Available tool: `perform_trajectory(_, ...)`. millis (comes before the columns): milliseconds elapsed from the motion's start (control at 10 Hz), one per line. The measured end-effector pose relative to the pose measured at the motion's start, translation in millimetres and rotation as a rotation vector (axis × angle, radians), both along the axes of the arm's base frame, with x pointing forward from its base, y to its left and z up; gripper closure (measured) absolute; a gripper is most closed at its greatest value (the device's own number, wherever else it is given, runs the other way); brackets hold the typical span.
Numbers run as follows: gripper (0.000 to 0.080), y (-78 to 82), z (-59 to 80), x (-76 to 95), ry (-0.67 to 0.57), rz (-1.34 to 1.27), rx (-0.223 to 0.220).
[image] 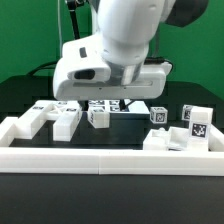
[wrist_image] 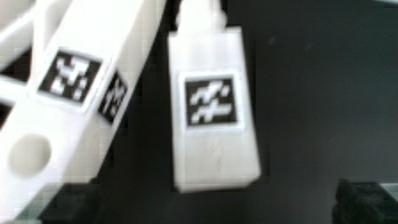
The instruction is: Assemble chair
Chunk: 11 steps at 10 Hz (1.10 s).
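The narrow part's near end (wrist_image: 217, 174) lies ahead of and below my gripper's dark fingers, so it is too early to close. My gripper should move down about 3 cm first, then close on the narrow part.
The chair is in loose white blocky parts with black-and-white tags. In the wrist view a long narrow part (wrist_image: 215, 110) lies on the black table, directly ahead of my gripper (wrist_image: 217, 206). A wider part (wrist_image: 71, 90) with two tags lies beside it. My dark fingertips (wrist_image: 365, 200) show at the frame's two lower corners, wide apart, with nothing between them: the gripper is open. In the exterior view the arm's white hand (image: 100, 65) hangs low over parts at the table's middle (image: 98, 115), and its fingers are mostly hidden.
More loose parts lie at the exterior view's left (image: 40, 120) and right (image: 197, 122), with a small cube (image: 160, 113) between. A low white border wall (image: 100, 155) runs along the front and sides.
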<state>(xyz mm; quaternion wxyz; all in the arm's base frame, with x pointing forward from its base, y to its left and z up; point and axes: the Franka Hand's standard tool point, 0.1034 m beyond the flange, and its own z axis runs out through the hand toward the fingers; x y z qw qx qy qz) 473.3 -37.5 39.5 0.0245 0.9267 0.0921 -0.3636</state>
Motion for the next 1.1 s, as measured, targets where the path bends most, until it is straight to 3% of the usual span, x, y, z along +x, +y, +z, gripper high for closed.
perform_trajectory(200, 0.0151, 0.8, -5.1, -1.4, 0.118, -0.005, -0.016)
perform_trajectory(400, 0.0151, -1.2, -10.8, 1.1, 0.103, 0.001, -0.014)
perform_trajectory(800, 0.0151, -1.4, -27.1, -11.6, 0.108, 0.002, -0.014)
perform_trajectory(1100, 0.0151, 1.2, -27.4, -11.3, 0.108, 0.005, -0.011)
